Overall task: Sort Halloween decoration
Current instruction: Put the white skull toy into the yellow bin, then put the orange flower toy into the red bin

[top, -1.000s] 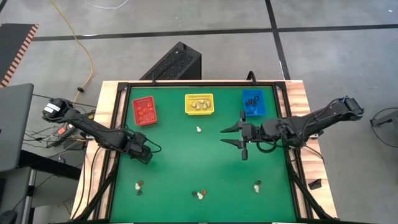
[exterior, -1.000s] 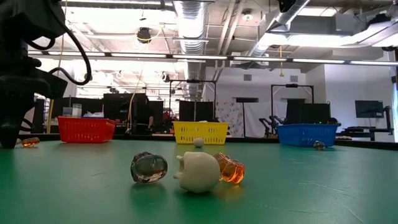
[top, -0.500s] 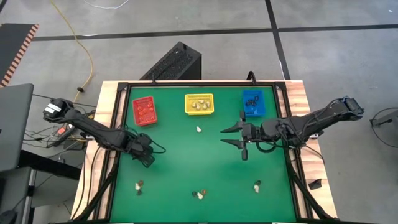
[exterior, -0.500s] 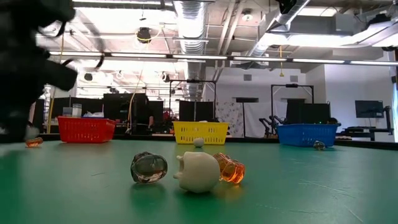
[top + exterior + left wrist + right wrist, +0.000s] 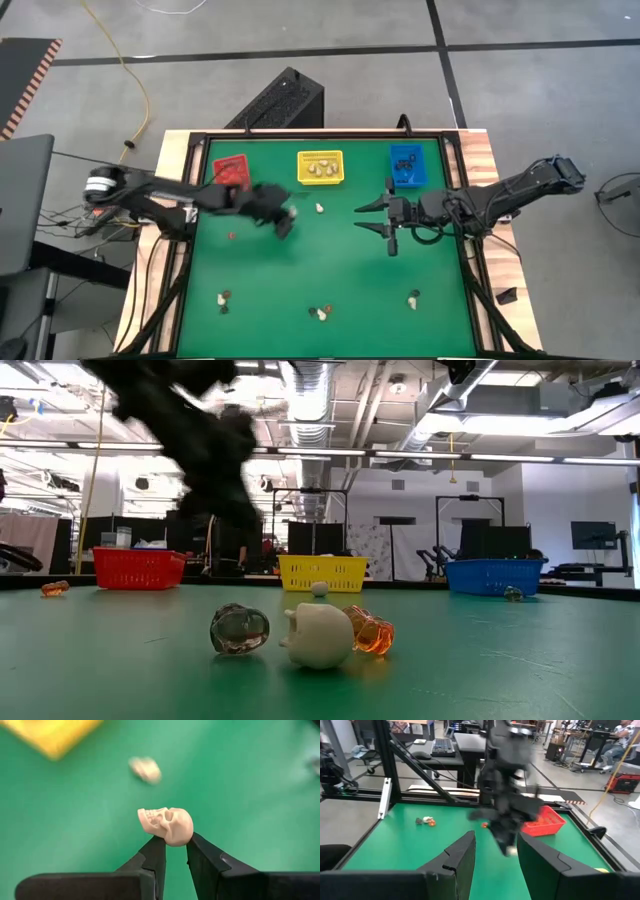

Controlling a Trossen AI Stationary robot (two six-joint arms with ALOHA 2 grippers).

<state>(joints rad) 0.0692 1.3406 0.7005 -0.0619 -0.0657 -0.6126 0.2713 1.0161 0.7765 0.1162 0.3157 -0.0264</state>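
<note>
I need to move the cream skull over the yellow bin with my left gripper before I release it, because it is over the green mat, short of the bin, and would miss.
My left gripper (image 5: 286,223) hangs blurred over the green table (image 5: 330,260), near the yellow bin (image 5: 320,167), shut on a cream skull trinket (image 5: 167,824). Another cream trinket (image 5: 320,208) lies on the mat in front of that bin. A small orange trinket (image 5: 231,236) lies at mid left. More trinkets lie near the table's near edge: one group (image 5: 223,298) at left, one (image 5: 320,313) in the middle, one (image 5: 413,297) at right. My right gripper (image 5: 360,219) stands open above the table's right half, holding nothing. My left gripper pinches the skull's rounded head end (image 5: 176,837) between its two fingers, only at their free ends. The fingers slant downward, reaching from the table's left side. The skull lies on its side in the hold, clear of the mat.
The red bin (image 5: 232,178), the yellow bin and the blue bin (image 5: 407,166) stand in a row along the far edge, each with trinkets in it. In the low view a clear, a cream and an orange trinket (image 5: 318,636) lie close together in the foreground.
My left gripper has left the mat at the table's left side and swung up and toward the right and far edge, nearing the yellow bin, carrying the cream skull. The orange trinket stays where the gripper was. My right arm has kept still.
</note>
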